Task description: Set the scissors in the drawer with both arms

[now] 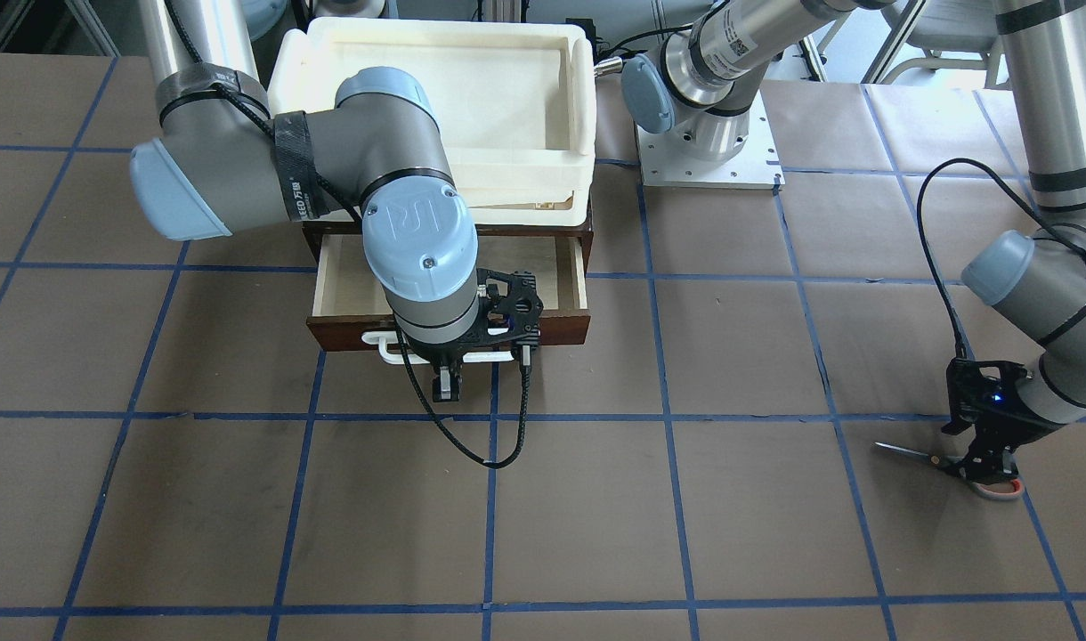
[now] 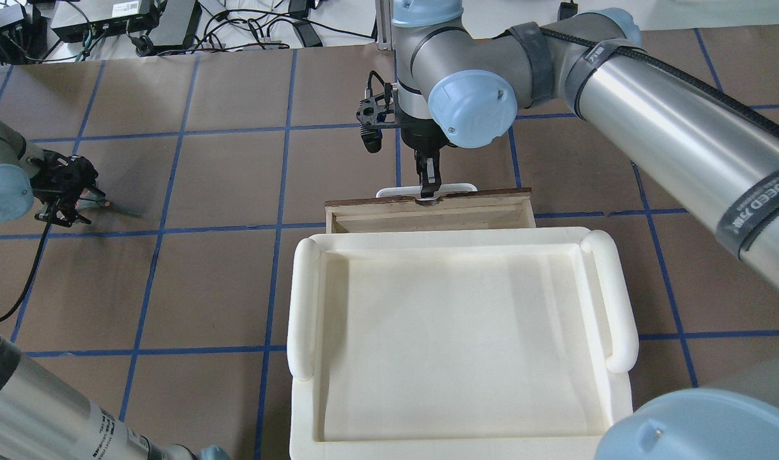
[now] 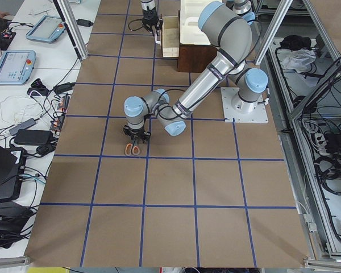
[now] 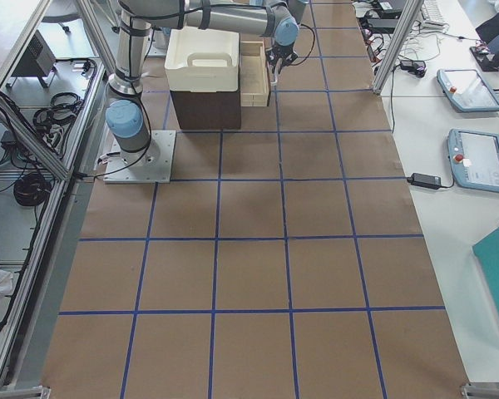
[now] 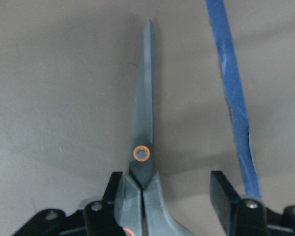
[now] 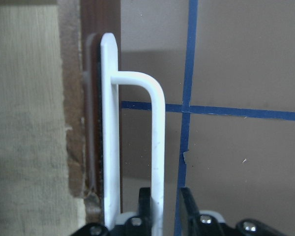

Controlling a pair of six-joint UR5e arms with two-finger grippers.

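The pointed blades of the scissors lie bare on the tabletop, so my left gripper should next grab the scissors by the grey neck behind the pivot (image 1: pixel 949 461).
The scissors (image 1: pixel 917 456) lie flat on the brown table at the robot's far left, and their orange pivot dot shows in the left wrist view (image 5: pixel 141 153). My left gripper (image 1: pixel 984 467) is down over them and open. Its fingers (image 5: pixel 221 189) straddle the neck just behind the pivot, with the left one close to the handle. The dark brown drawer (image 1: pixel 561 325) stands pulled open and shows a pale interior with nothing in it. My right gripper (image 1: pixel 445 385) is shut on its white bar handle (image 6: pixel 157 123).
A cream-white plastic tray (image 1: pixel 579 89) sits on top of the cabinet above the drawer. An arm's white base plate (image 1: pixel 708 151) stands beside it. A black cable (image 1: pixel 498 458) loops in the air from my right gripper in front of the drawer. Blue tape lines (image 1: pixel 668 418) grid the table.
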